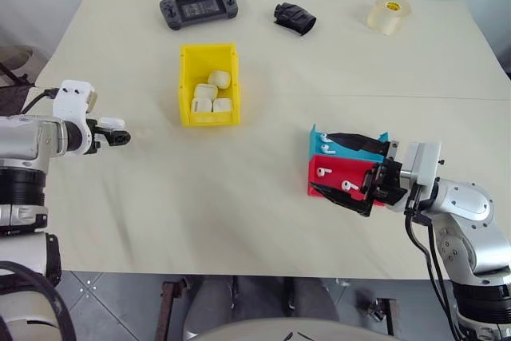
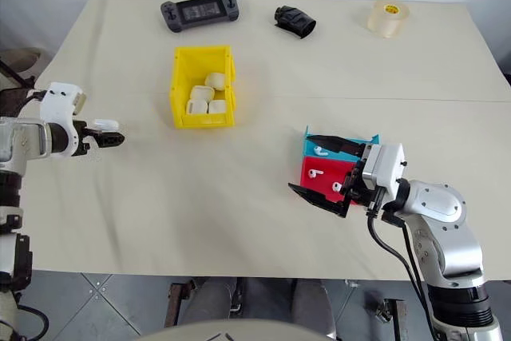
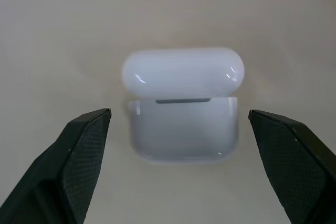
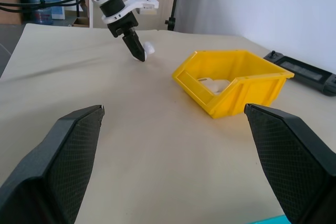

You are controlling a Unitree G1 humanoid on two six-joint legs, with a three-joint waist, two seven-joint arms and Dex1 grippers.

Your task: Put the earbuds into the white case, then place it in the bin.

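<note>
My left gripper closes on the white case now, since in the left wrist view its fingers stand beside both sides of the case.
The white case (image 3: 181, 124) lies on the table with its lid flipped open. My left gripper (image 3: 179, 112) is open, one finger on each side of the case and neither touching it. From the right wrist view the case (image 4: 149, 48) shows just beside the left gripper's fingertips (image 4: 137, 51). Small white earbuds (image 1: 322, 172) lie in a red tray (image 1: 339, 167), and two more lie in the blue tray (image 1: 319, 140) behind it. My right gripper (image 1: 320, 162) is open, its fingers spread in the air above the trays. The yellow bin (image 1: 185, 85) stands at the table's middle left and holds several white cases.
Along the far edge of the table lie a black game controller (image 1: 199, 9), a black crumpled object (image 1: 294, 17) and a roll of clear tape (image 1: 389, 14). Bare beige tabletop (image 1: 223, 189) stretches between the bin, the trays and the near edge.
</note>
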